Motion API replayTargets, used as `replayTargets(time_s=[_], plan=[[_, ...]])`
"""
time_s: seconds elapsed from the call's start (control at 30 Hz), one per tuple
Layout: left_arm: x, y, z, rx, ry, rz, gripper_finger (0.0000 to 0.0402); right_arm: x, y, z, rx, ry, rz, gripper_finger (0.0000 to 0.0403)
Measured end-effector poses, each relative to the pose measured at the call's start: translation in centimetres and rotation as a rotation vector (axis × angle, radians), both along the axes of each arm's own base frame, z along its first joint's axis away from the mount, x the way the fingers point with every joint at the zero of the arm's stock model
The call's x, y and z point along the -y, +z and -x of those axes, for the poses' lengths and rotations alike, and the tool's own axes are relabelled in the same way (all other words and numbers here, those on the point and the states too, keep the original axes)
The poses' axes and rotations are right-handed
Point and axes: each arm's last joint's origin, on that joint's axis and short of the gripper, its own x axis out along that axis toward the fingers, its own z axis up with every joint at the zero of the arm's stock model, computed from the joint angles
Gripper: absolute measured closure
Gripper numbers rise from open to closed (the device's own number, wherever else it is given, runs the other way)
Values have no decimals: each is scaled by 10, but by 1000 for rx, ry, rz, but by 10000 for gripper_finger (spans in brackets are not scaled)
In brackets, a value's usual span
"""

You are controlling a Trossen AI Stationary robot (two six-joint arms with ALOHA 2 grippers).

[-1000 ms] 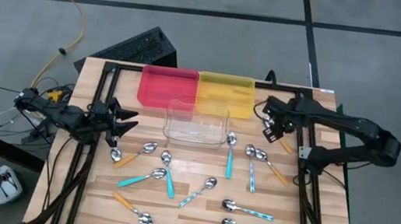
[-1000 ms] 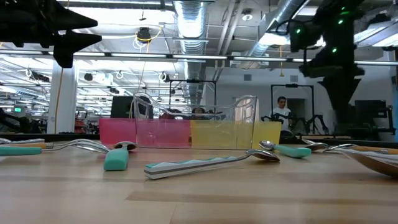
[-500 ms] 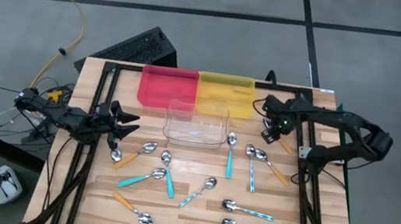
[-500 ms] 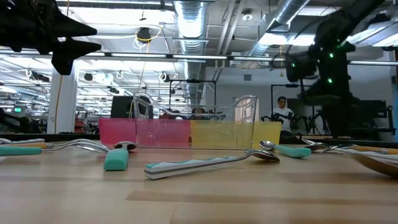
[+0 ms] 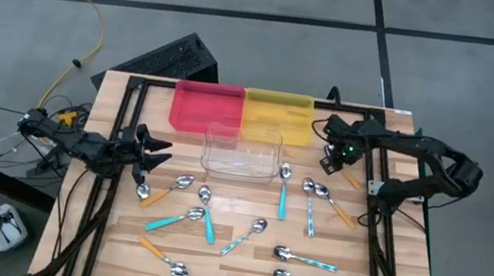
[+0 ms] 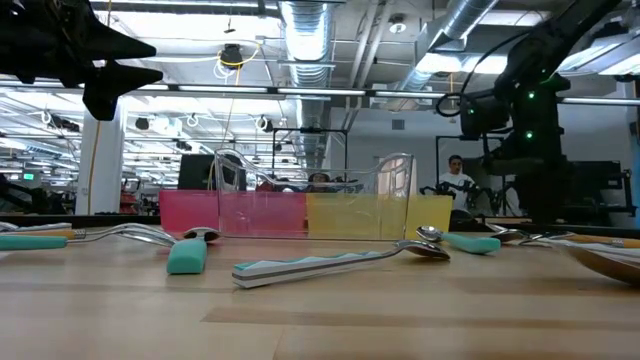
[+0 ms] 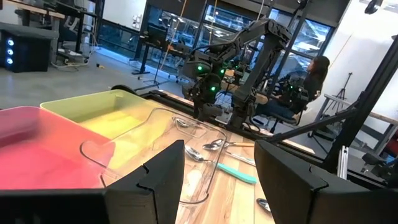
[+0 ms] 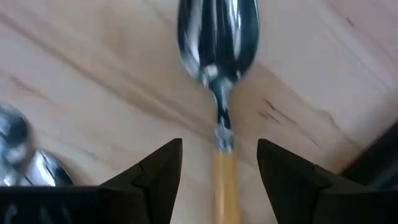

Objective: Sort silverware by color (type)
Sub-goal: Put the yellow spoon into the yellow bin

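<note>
The right gripper grips the orange-handled spoon by its metal neck (image 8: pixel 224 127) next, to sort it into the yellow tray.
Several spoons with metal bowls and teal, orange or pale blue handles lie flat on the wooden table (image 5: pixel 239 263). My right gripper (image 5: pixel 336 156) points down at the table's far right, low over one orange-handled spoon (image 8: pixel 219 74). It is open, and its fingers (image 8: pixel 158 177) stand on either side of that spoon's handle (image 8: pixel 225 186) without touching it. My left gripper (image 5: pixel 159 145) hangs level over the table's left edge, open and with nothing in it (image 7: pixel 217 186).
A red tray (image 5: pixel 206 108) and a yellow tray (image 5: pixel 278 113) stand side by side at the far edge, with a clear tray (image 5: pixel 242 152) just in front of them. A teal spoon (image 5: pixel 283 193) and a pale blue spoon (image 5: pixel 311 210) lie near my right gripper.
My right gripper has sunk toward the table, coming down over the orange-handled spoon, and it has stayed open. The spoons have not moved.
</note>
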Motion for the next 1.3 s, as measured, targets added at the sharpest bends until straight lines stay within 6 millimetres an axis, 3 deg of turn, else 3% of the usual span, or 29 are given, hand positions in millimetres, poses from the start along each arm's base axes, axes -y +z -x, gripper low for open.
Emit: replayTargets(time_s=[0.5, 0.97, 1.3], plan=[[0, 0, 0, -2, -2, -1, 220, 13, -29, -5, -108, -29, -50, 178], [1, -1, 0, -7, -25, -2, 220, 12, -27, -3, -87, -32, -51, 347], [1, -1, 0, -6, -25, -1, 220, 12, -26, -3, -83, -180, -40, 360]])
